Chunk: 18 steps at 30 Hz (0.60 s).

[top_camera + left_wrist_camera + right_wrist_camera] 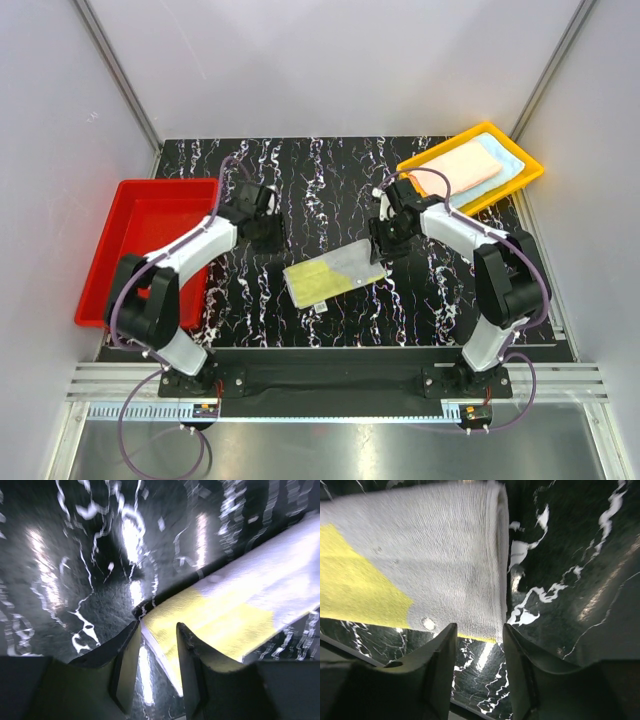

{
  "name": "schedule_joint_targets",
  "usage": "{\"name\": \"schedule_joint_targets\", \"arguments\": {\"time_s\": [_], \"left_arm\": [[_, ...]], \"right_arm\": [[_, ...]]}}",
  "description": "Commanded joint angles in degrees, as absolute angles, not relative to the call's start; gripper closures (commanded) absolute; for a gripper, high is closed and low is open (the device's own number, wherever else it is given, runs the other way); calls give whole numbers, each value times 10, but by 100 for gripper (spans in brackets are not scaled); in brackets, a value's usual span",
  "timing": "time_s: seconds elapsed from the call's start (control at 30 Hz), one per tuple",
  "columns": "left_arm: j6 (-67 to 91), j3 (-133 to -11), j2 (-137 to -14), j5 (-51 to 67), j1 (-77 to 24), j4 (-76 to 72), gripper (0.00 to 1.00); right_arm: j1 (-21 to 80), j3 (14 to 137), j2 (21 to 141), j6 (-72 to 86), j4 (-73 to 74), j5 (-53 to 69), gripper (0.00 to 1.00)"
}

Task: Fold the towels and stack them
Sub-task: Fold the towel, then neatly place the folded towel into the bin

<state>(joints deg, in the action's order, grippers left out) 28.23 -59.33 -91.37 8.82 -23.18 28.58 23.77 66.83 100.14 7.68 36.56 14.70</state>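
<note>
The right gripper grabs the towel's grey-end corner (pixel 382 274) next, folded layers together, to stack the towel still folded on the peach towel (pixel 462 165).
A pale yellow-green towel (pixel 335 275) lies folded in a long strip on the black marbled table, mid-way between the arms. My left gripper (pixel 268 232) hovers up and to the left of its left end, open; in the left wrist view the towel (pixel 225 625) runs out past the open gripper (pixel 157 630), with nothing between the fingers. My right gripper (pixel 385 243) is at the towel's right end, open too. The right wrist view shows the towel's folded edge (pixel 420 570) just beyond the gripper (pixel 480 630), not gripped. A peach towel (pixel 462 165) lies on a light blue towel (pixel 500 158).
The peach and blue towels lie in a yellow tray (pixel 445 145) at the back right corner. A red tray (pixel 140 240) sits at the left edge of the table, beside the left arm. White walls close in the table on three sides.
</note>
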Motion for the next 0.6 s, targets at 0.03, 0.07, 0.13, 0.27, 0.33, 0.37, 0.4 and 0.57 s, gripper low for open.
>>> {"name": "schedule_joint_targets", "arguments": {"time_s": [0.03, 0.07, 0.13, 0.27, 0.33, 0.37, 0.4, 0.57], "left_arm": [[234, -672, -829, 45, -229, 367, 60], [228, -677, -805, 42, -229, 373, 60], [210, -687, -772, 28, -229, 385, 59], [189, -670, -724, 12, -225, 385, 58], [176, -652, -709, 6, -221, 380, 57], [171, -647, -696, 2, -219, 377, 57], [169, -638, -689, 0, -219, 374, 57], [161, -620, -655, -25, -217, 360, 55]], "right_arm": [[208, 711, 999, 60, 359, 173, 48], [205, 717, 1018, 58, 357, 187, 47], [197, 720, 1038, 52, 345, 203, 46], [197, 736, 1079, 34, 336, 218, 44], [197, 741, 1094, 29, 339, 212, 44], [197, 738, 1103, 27, 339, 207, 44], [197, 734, 1106, 29, 329, 208, 44], [207, 691, 1098, 29, 328, 200, 48]]}}
